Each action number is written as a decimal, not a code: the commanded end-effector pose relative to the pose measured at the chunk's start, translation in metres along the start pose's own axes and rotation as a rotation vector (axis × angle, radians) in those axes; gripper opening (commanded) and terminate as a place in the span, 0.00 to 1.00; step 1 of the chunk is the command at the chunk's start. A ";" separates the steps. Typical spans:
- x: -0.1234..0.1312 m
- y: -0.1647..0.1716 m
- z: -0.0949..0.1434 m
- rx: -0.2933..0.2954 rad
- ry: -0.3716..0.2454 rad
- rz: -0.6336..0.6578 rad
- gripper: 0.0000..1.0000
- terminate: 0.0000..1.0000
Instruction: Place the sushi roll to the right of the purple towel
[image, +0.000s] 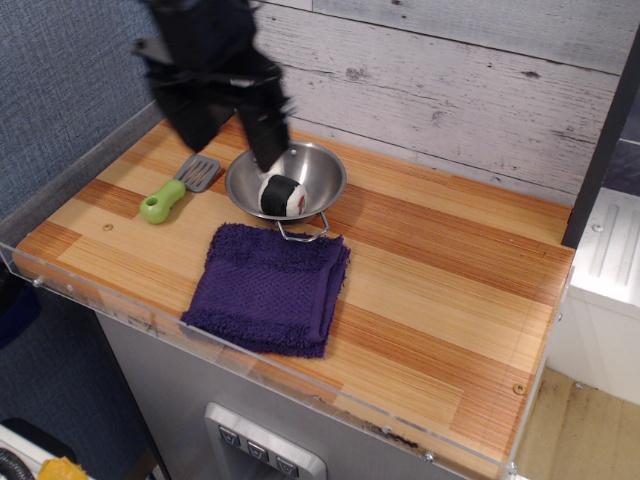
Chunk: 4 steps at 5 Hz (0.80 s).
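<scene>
The gripper grabs the sushi roll by its black-wrapped body (278, 196) next, to set the roll beside the purple towel (270, 288).
The sushi roll (281, 194), black wrap with a white end, lies inside the steel bowl (317, 166) at the back of the wooden counter. The dark purple towel (270, 288) lies folded flat just in front of the bowl, touching its wire handle. My black gripper (232, 150) hangs over the bowl's left rim, above and left of the roll, blurred by motion. Its two fingers stand apart and hold nothing; the right fingertip (267, 155) is just above the roll.
A green-handled spatula (176, 191) lies left of the bowl. A clear raised rim (60, 285) runs along the counter's front and right edges. Bare wood (450, 290) stretches right of the towel. A plank wall stands behind.
</scene>
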<state>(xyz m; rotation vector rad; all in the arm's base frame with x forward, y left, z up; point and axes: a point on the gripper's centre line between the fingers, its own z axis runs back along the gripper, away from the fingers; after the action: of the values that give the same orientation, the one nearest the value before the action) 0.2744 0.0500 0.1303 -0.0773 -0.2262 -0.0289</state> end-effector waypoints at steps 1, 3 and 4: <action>0.052 -0.005 -0.004 0.052 -0.067 0.012 1.00 0.00; 0.068 0.003 -0.032 0.061 -0.125 0.001 1.00 0.00; 0.067 0.016 -0.045 0.086 -0.087 0.023 1.00 0.00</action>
<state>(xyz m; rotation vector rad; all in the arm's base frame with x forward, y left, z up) 0.3441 0.0576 0.0828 -0.0131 -0.2614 0.0141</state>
